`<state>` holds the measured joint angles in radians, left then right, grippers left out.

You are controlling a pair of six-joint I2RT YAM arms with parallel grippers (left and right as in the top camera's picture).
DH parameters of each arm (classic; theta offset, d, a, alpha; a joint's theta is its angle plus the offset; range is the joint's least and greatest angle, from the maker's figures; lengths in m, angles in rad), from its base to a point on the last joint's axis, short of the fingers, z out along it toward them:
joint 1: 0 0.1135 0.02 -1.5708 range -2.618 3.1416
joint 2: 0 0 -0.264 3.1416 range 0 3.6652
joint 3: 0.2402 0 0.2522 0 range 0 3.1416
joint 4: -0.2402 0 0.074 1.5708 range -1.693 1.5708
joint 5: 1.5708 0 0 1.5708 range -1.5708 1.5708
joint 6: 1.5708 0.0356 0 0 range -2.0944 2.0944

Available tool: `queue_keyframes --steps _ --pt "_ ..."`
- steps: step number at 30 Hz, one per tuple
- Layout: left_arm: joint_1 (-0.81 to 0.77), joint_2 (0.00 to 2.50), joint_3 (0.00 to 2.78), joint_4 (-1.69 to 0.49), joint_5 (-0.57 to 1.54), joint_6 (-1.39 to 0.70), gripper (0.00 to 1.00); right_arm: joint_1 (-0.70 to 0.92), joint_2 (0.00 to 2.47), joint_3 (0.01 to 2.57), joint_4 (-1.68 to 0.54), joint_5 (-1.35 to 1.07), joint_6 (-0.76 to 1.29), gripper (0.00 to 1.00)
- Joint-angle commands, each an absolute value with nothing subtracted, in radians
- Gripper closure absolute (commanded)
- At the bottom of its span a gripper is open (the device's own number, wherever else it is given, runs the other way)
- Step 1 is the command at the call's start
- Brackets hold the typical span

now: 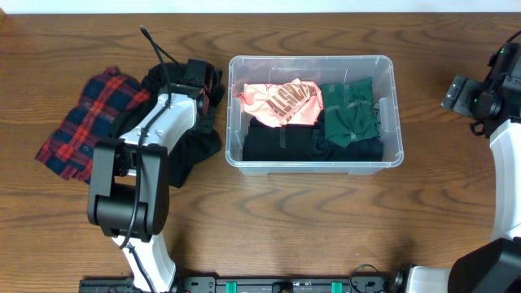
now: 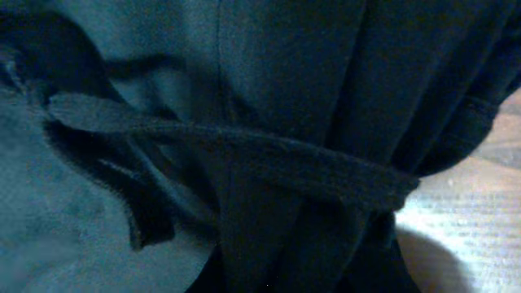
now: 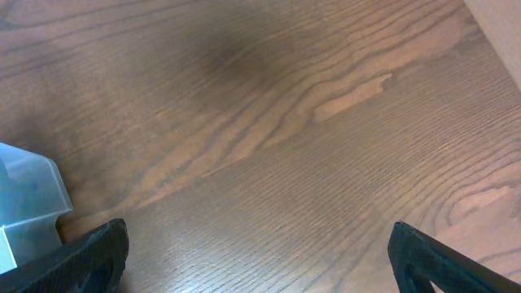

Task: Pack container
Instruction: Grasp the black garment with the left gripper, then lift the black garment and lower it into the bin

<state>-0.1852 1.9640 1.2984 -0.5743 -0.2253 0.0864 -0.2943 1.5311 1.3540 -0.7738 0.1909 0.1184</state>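
Note:
The black garment (image 1: 192,150) would come up if I lifted my left gripper now, because dark folds run together at its fingers.
The container (image 1: 314,166) is a clear plastic bin at the table's middle. It holds a pink printed shirt (image 1: 281,101), a green garment (image 1: 348,114) and black clothing (image 1: 277,143). My left gripper (image 1: 201,78) is down on a black garment (image 1: 192,150) heaped just left of the container. In the left wrist view, dark cloth (image 2: 285,98) fills the frame and hides the jaws. My right gripper (image 3: 260,260) is open and empty above bare wood, right of the container (image 3: 28,203). It also shows in the overhead view (image 1: 464,94).
A red and blue plaid shirt (image 1: 88,124) lies at the far left, partly under the black garment. The wooden table (image 1: 326,228) extends in front of and to the right of the container.

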Motion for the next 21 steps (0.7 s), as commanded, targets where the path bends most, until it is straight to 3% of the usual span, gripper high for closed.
queue_keyframes --steps 1,8,21 --pt "-0.181 1.893 1.294 -0.585 -0.313 0.141 0.94 -0.298 1.533 1.357 -0.776 0.194 0.118 0.01" --pt "-0.181 1.672 1.295 -0.553 -0.419 0.274 0.94 -0.298 1.533 1.357 -0.776 0.194 0.118 0.01" --pt "-0.277 1.334 1.295 -0.484 -0.395 0.351 0.94 -0.298 1.533 1.357 -0.775 0.194 0.118 0.01"
